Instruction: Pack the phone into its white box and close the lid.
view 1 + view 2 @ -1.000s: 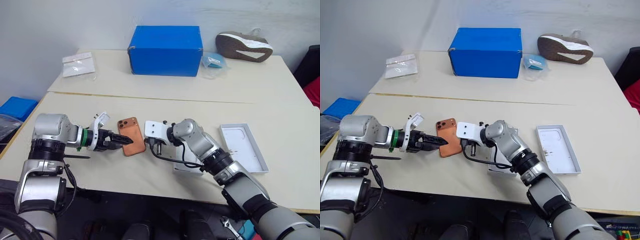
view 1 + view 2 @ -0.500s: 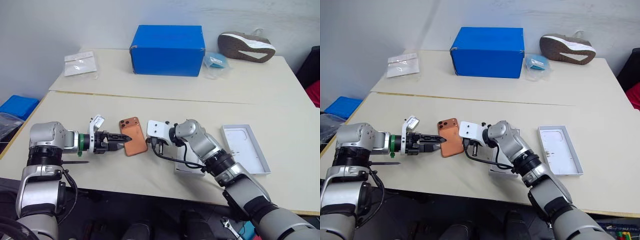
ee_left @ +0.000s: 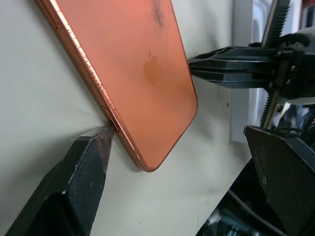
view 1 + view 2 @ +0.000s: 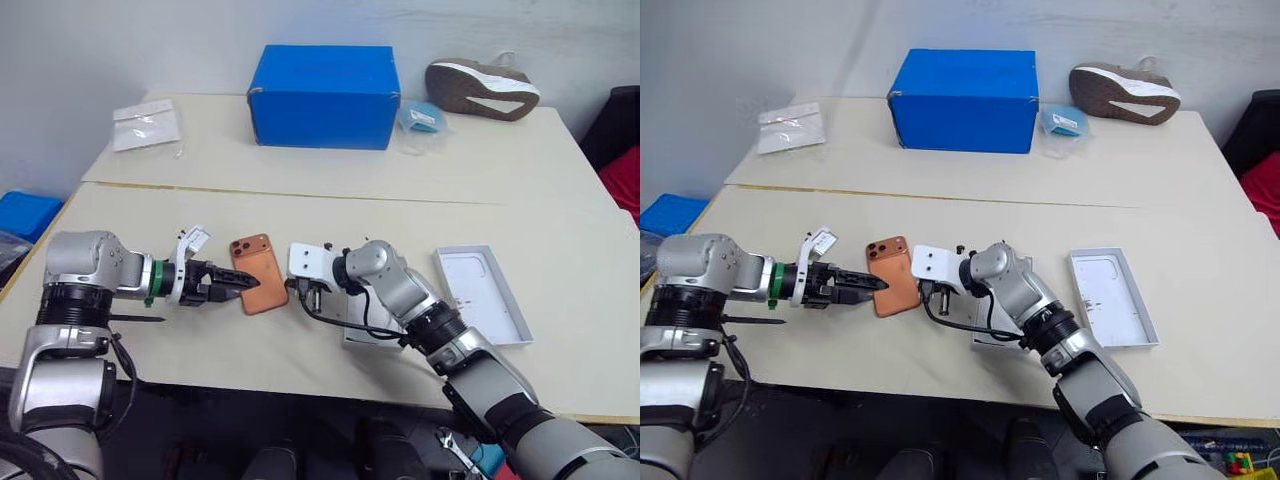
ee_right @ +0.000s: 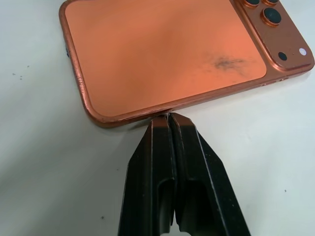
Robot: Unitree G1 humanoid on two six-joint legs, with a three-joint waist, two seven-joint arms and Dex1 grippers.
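The phone (image 4: 256, 273) needs to go into the orange phone's white box, so my left gripper needs to grab the phone's end opposite the cameras next.
The orange phone (image 4: 256, 273) lies back up on the table, its camera bar at the far end. My left gripper (image 4: 243, 284) is open at the phone's left long edge. One of its fingertips (image 3: 101, 142) touches that edge, and the phone's near corner lies between the jaws. My right gripper (image 5: 167, 119) is shut, with its tips against the opposite long edge, holding nothing. The white box (image 4: 358, 331) sits under my right forearm, mostly hidden. The lid (image 4: 482, 296) lies open side up to the right.
A big blue box (image 4: 322, 83) stands at the back, with a shoe (image 4: 482, 88) and a blue packet (image 4: 420, 118) to its right. A clear plastic bag (image 4: 146, 124) lies at the far left. A seam (image 4: 300, 196) runs across the table.
The camera has shifted a little. The phone and my right gripper keep their places, while my left gripper has turned and shifted a little.
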